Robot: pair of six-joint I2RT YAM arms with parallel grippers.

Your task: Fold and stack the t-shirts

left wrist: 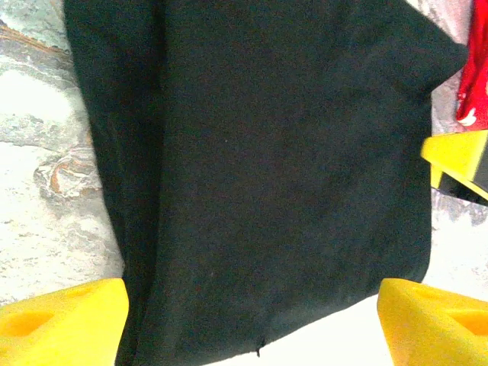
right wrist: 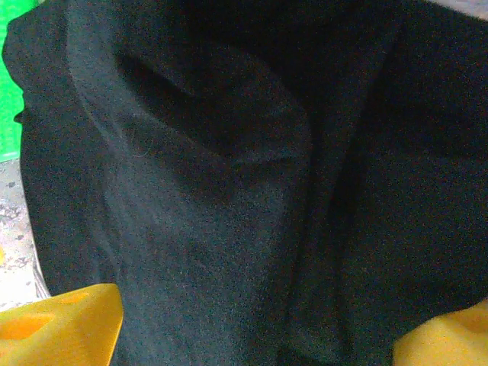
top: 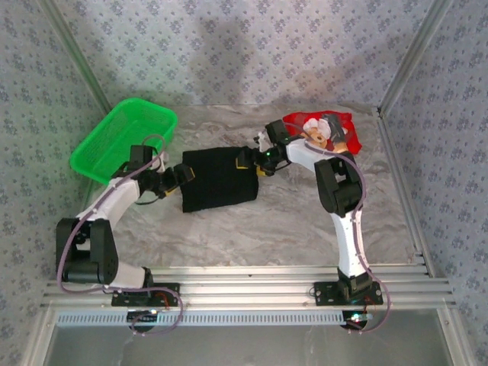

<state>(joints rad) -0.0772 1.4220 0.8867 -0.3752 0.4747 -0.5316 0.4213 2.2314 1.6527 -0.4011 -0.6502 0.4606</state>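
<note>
The folded black t-shirt should be pulled across and stacked on top, so my right gripper will next grab its edge [top: 255, 168] [right wrist: 267, 316] nearest the red t-shirt.
The black t-shirt [top: 219, 179] lies folded into a rough rectangle mid-table. My left gripper [top: 183, 174] sits at its left edge, open, its yellow fingers [left wrist: 69, 316] spread wide with the shirt's hem [left wrist: 259, 191] lying between them. At the shirt's right edge is my right gripper [top: 252, 160], also open. Its yellow fingertips [right wrist: 61, 324] stand far apart over rumpled black cloth [right wrist: 229, 152]. The red t-shirt [top: 324, 131], printed with a teddy bear, lies folded at the back right, partly behind the right arm. A strip of the red t-shirt [left wrist: 474, 84] also appears in the left wrist view.
A green mesh basket [top: 126, 137] stands at the back left, just beyond the left arm. The marbled tabletop [top: 267, 229] stretches bare in front of the black shirt. Metal frame posts rise at both back corners, with a rail along the right side.
</note>
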